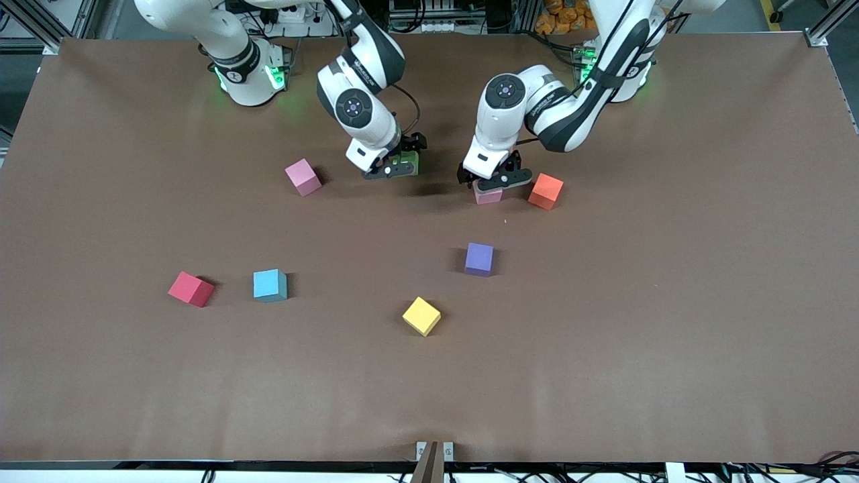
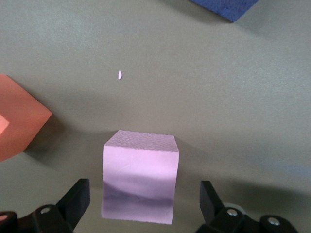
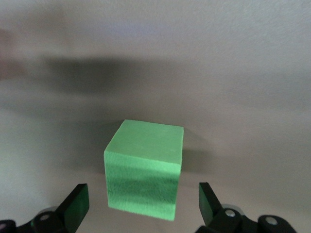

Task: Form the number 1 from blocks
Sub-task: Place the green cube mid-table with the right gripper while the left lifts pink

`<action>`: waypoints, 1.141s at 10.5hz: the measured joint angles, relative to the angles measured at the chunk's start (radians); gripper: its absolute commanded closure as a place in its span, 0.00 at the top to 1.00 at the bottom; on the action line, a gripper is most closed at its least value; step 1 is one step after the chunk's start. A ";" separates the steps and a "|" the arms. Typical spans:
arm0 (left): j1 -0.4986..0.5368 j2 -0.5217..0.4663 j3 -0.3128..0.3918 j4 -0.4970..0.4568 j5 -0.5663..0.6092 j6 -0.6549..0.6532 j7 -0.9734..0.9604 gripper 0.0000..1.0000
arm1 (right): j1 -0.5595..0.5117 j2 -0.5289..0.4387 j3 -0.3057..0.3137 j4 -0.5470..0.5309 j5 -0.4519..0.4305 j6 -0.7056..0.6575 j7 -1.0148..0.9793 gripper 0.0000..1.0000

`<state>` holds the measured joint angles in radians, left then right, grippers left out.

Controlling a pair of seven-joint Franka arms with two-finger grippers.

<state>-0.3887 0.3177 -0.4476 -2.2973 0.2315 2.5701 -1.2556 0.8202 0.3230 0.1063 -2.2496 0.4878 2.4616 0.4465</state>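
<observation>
I should next grab the pink cube, which my left gripper straddles, by the cube's opposite sides with that gripper, so it joins the number 1.
My left gripper (image 1: 493, 180) (image 2: 145, 199) is open and straddles a pink cube (image 1: 488, 195) (image 2: 141, 170), with a gap on each side. My right gripper (image 1: 394, 166) (image 3: 143, 201) is also open, with the green cube (image 1: 409, 161) (image 3: 145, 167) between its fingers and untouched. A second pink cube (image 1: 303, 177) lies toward the right arm's end. The purple cube (image 1: 479, 259) (image 2: 226, 6) sits nearer the front camera than the left gripper. The light blue cube (image 1: 270, 284) and the red cube (image 1: 191, 289) lie side by side toward the right arm's end.
An orange cube (image 1: 545, 191) (image 2: 17, 121) rests close beside the pink cube under the left gripper, toward the left arm's end. A yellow cube (image 1: 421, 316) lies nearer the front camera than the purple one. The brown table (image 1: 637, 335) spreads wide around them.
</observation>
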 measured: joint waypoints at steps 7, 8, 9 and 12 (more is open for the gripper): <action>0.010 0.084 0.009 0.058 0.021 0.000 -0.001 0.90 | 0.003 0.049 -0.007 0.006 0.002 0.035 0.011 0.33; 0.010 0.096 0.009 0.058 0.021 0.000 -0.001 0.44 | -0.004 0.049 -0.011 0.013 0.002 0.039 0.011 0.33; 0.010 0.109 0.009 0.058 0.022 -0.001 -0.001 0.00 | -0.017 0.049 -0.013 0.025 0.002 0.042 0.011 0.35; 0.010 0.124 0.010 0.060 0.023 -0.008 -0.001 0.00 | -0.099 0.051 -0.038 0.109 -0.134 0.020 -0.006 0.37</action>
<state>-0.3784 0.4415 -0.4380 -2.2376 0.2544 2.5622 -1.2569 0.7214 0.3740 0.0680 -2.1405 0.3534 2.4812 0.4409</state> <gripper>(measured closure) 0.379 0.467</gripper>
